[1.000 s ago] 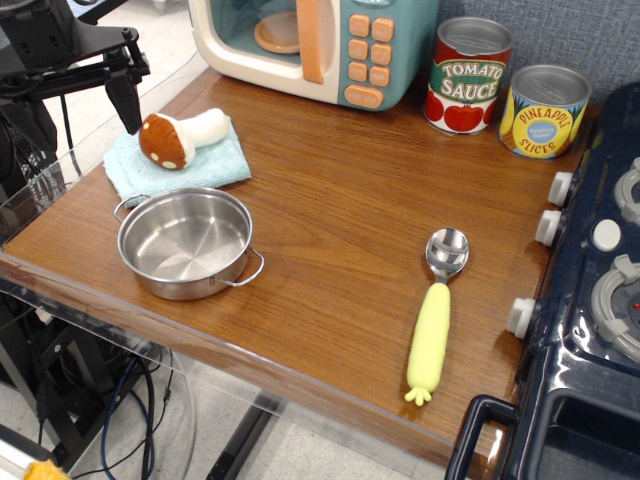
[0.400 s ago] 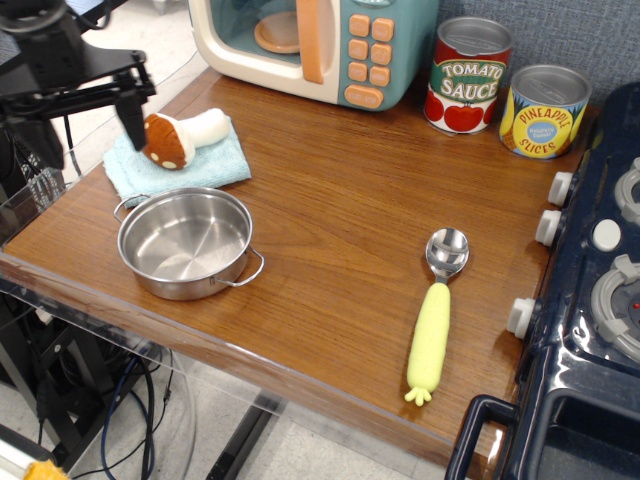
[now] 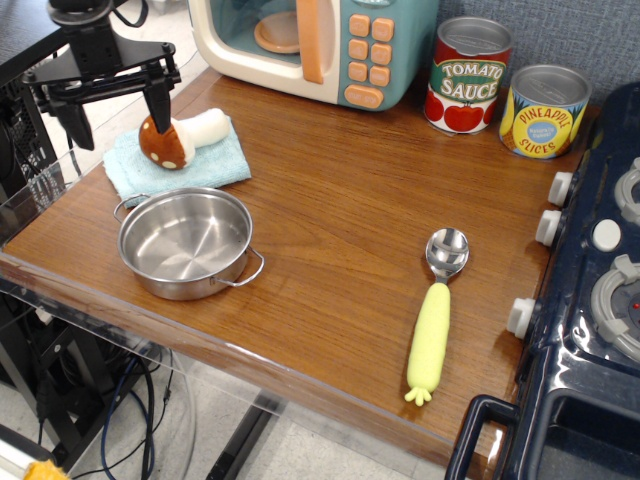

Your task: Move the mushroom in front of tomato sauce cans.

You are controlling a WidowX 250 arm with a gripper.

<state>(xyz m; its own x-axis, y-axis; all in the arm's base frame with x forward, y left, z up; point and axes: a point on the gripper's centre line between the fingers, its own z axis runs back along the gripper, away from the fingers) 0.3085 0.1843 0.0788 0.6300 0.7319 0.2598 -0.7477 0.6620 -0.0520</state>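
Note:
The mushroom needs to go in front of the tomato sauce can (image 3: 469,75), so my gripper will next grab the mushroom by its brown spotted cap (image 3: 164,147).
The plush mushroom (image 3: 182,137) lies on its side on a light blue cloth (image 3: 178,163) at the table's left, brown spotted cap to the left, cream stem to the right. The tomato sauce can (image 3: 469,75) stands upright at the back right, next to the toy microwave. My gripper (image 3: 118,112) hangs open at the far left, fingers pointing down and spread wide. Its right finger (image 3: 159,104) is just over the mushroom's cap and its left finger (image 3: 79,124) is beyond the table's left edge. It holds nothing.
A steel pot (image 3: 186,241) sits in front of the cloth. A pineapple slices can (image 3: 543,111) stands right of the tomato can. A yellow-handled spoon (image 3: 435,315) lies at the front right. A toy microwave (image 3: 314,41) is at the back, a toy stove (image 3: 596,290) at the right edge.
My gripper has moved right, toward the mushroom, and stays open. Its right finger now overlaps the cap. Nothing on the table has moved.

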